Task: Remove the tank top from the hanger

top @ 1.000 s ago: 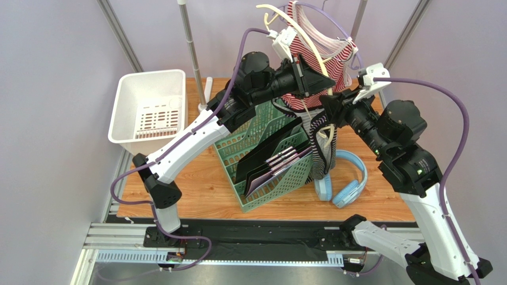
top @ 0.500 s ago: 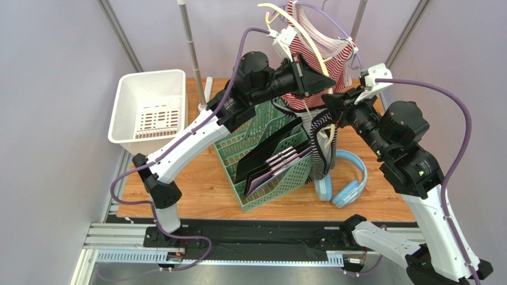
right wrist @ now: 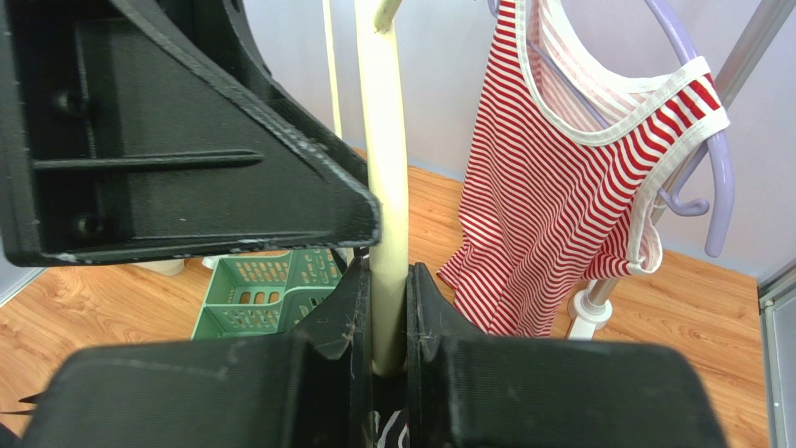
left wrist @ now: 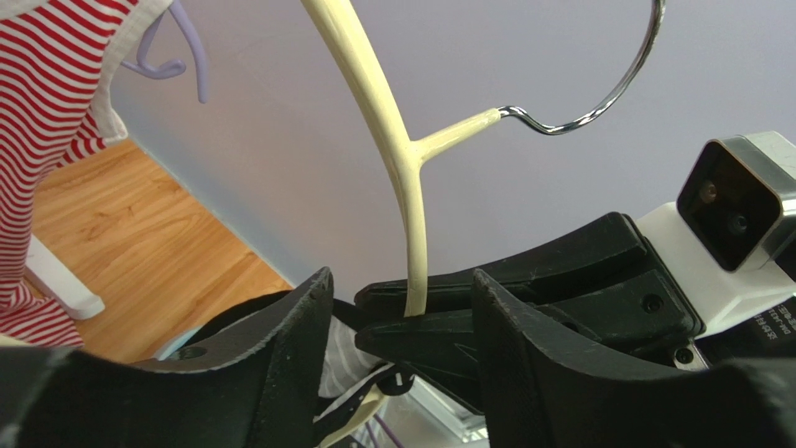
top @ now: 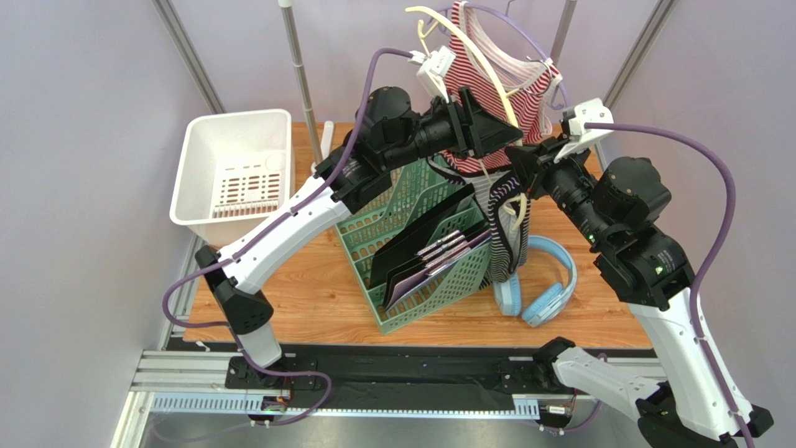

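I should next grab the striped tank top's black-edged strap [top: 503,190] [left wrist: 348,375] beside the hanger's lower end with my left gripper, so my right gripper can draw the hanger out.
A cream hanger [top: 476,56] with a metal hook [left wrist: 598,112] is held up over the table. From its lower end hangs a black-and-white striped tank top [top: 504,233], draped down beside the green rack. My right gripper [top: 516,163] is shut on the hanger's arm [right wrist: 385,140], which is pinched between both fingers [right wrist: 389,275]. My left gripper [top: 509,131] is open. Its fingers stand either side of the hanger arm [left wrist: 411,187] without touching it [left wrist: 402,280]. Grey-striped cloth [left wrist: 341,359] shows below the left fingers.
A red-striped tank top [top: 523,93] hangs on a purple hanger [right wrist: 710,177] at the back rail. A green file rack [top: 411,252] with dark folders stands mid-table. A white basket [top: 234,168] is at the left, blue headphones [top: 547,280] at the right, and an upright pole [top: 301,75] behind.
My left gripper has opened off the cream hanger and its arm has drawn slightly back to the left. The right gripper closed on the hanger and keeps hold of it.
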Robot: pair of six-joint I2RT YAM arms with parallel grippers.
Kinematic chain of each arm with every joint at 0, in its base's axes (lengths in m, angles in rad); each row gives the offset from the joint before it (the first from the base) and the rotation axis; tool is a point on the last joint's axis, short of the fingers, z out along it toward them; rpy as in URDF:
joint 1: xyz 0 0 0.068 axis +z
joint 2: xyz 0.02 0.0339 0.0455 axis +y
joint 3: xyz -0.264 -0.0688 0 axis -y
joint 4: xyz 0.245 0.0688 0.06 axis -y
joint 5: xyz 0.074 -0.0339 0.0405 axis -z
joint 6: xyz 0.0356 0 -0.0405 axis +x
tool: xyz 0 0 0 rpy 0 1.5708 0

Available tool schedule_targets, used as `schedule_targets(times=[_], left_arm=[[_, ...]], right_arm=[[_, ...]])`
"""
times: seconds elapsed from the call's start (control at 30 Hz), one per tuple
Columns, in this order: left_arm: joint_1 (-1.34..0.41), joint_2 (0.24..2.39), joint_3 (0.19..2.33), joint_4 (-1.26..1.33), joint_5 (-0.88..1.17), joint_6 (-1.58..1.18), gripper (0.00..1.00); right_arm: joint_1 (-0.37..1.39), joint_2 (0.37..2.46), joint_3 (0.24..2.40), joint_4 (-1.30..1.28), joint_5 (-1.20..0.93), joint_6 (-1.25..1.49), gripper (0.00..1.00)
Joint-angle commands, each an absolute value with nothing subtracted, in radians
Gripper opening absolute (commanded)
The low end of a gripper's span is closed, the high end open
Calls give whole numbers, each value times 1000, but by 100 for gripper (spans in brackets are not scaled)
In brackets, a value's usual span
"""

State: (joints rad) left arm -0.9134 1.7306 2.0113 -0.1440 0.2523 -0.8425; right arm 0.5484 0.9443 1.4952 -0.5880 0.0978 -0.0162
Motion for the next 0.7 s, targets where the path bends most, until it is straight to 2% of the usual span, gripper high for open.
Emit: schedule_targets(times=[0.0,0.13,0.23,0.33,0.53,0.67], left_arm=[[-905,1632,1990,-94,248,-778,64],[-907,1568,1890,-88,281,-709,65],[-907,1493,1788,-57,336,-587,59],[-925,1456,1714,-81,365,-447,59],[-957,1505,1736,-245,287,-259,64],[-965,1577,1790,-259,365,-241,67]], right_arm=[[552,927,1534,-499,126,-28,0],[551,937,1548,-505,140,-25,0],[549,945,1562,-514,138,-11,0],[552,945,1571,-517,127,-6,0],[551,934,1574,-515,106,20,0],[551,931,1578,-520,103,21,0]])
